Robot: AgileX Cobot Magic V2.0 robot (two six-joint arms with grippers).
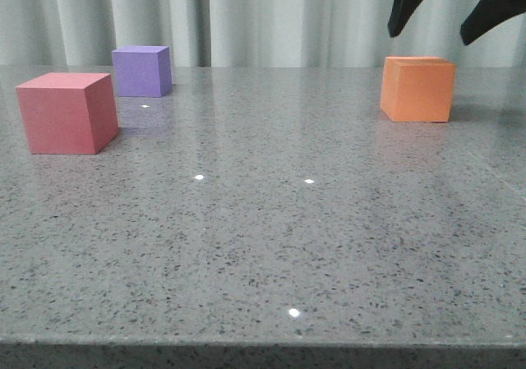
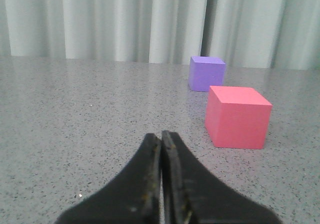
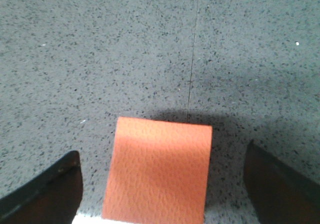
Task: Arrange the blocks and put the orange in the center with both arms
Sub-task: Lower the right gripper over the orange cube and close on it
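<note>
The fingers are above the orange cube's top (image 1: 419, 62), so closing now would miss. My right gripper comes down first, then closes on the cube.
The orange cube (image 1: 417, 89) sits on the grey table at the right. My right gripper (image 1: 448, 20) hangs open above it, not touching. In the right wrist view the orange cube (image 3: 159, 170) lies between the two spread fingers (image 3: 45, 191). The pinkish-red cube (image 1: 67, 112) stands at the left, and the purple cube (image 1: 142, 71) is behind it. The left wrist view shows the pinkish-red cube (image 2: 237, 116) and the purple cube (image 2: 206, 73) ahead of my left gripper (image 2: 161, 136), which is shut and empty. The left gripper is out of the front view.
The speckled grey stone table (image 1: 271, 221) ends at a front edge low in the front view. A pale curtain (image 1: 246, 16) hangs behind the table.
</note>
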